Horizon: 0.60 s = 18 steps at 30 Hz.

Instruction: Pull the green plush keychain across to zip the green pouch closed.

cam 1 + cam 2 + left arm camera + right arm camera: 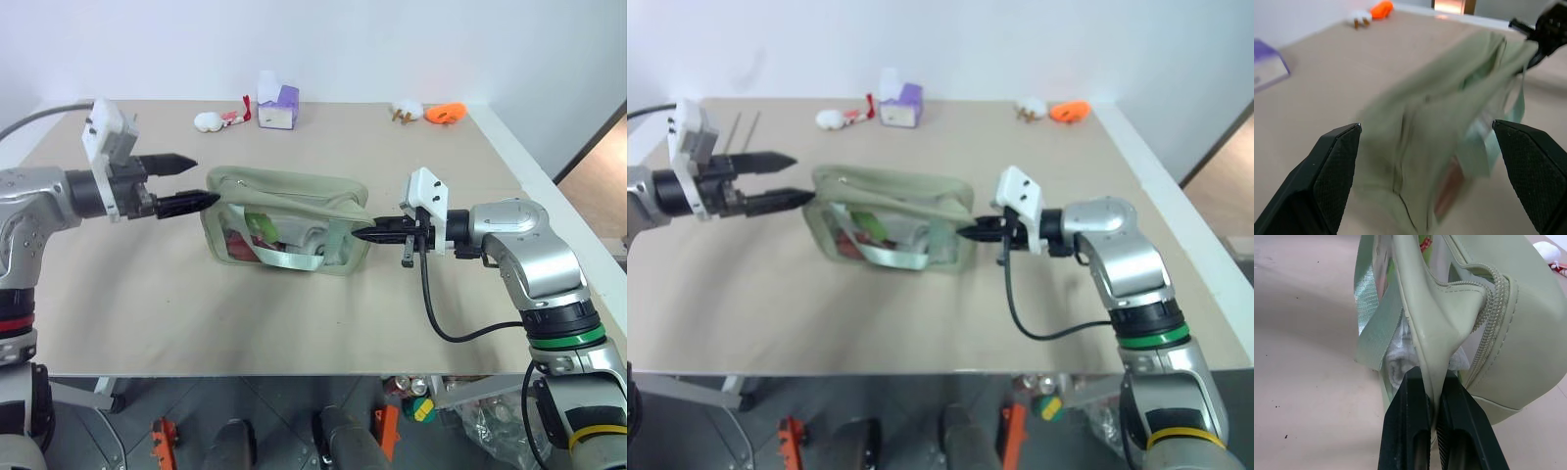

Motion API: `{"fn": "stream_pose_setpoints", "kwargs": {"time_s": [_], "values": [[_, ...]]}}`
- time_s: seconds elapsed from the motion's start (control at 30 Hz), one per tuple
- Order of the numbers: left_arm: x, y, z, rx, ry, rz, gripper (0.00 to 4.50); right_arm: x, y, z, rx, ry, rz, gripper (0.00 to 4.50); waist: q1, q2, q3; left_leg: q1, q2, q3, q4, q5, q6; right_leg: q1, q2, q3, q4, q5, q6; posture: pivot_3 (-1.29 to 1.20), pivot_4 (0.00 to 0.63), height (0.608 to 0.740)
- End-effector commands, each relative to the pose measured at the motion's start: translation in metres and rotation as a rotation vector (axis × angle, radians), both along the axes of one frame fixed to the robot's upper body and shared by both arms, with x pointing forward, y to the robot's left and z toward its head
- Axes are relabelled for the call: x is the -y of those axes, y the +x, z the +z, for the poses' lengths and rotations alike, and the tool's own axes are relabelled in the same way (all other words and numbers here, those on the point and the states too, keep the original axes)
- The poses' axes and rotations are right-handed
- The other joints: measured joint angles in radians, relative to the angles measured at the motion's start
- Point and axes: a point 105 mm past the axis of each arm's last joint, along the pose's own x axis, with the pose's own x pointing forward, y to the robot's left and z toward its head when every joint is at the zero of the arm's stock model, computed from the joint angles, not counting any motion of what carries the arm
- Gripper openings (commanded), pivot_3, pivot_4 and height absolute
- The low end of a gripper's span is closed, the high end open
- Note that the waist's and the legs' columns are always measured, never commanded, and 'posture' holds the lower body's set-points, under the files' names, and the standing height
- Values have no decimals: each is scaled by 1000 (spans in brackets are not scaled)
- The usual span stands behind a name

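Next, my left gripper grabs the fold (223, 210) beside the zipper's end to zip the green pouch closed. That fold stands up while the pouch's top panel (284, 182) lies slack.
The green pouch (284, 220) lies mid-table, its clear window and green webbing strap (284, 257) facing me. My right gripper (357, 234) is shut on a pinch of fabric at the pouch's right end; the right wrist view shows the fingers (1406, 411) clamping that fold beside the zipper teeth (1493, 308). My left gripper (207, 181) stands open just off the pouch's left end, one finger near its top corner. The pouch (1449, 127) lies beyond its open fingers. A lime-green patch (261, 225) shows at the window; I cannot tell whether it is the green plush keychain.
Along the far edge of the table are a white and purple box (277, 104), a white plush with a red bit (209, 121), a small white item (407, 110) and an orange toy (446, 114). A black cable (441, 318) loops below my right wrist.
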Motion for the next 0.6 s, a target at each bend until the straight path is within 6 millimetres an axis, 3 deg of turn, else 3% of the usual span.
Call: {"fn": "stream_pose_setpoints", "kwargs": {"time_s": [0.03, 0.3, 0.6], "values": [[-6, -2, -3, 16, 43, 17, 4450, -8, -5, 4, 16, -3, 40, 0, 0, 0, 0, 0, 0, 0, 0, 0, 0, 0, 0, 0, 0, 0, 0, 0, 150, 740], [1, 7, -26, -30, 8, 21, 4450, -7, -6, 4, 17, -5, 36, 0, 0, 0, 0, 0, 0, 0, 0, 0, 0, 0, 0, 0, 0, 0, 0, 0, 150, 740], [22, 11, -22, -11, -118, -13, 1563, -4, -6, 5, 16, -9, 26, 0, 0, 0, 0, 0, 0, 0, 0, 0, 0, 0, 0, 0, 0, 0, 0, 0, 150, 740]]}}
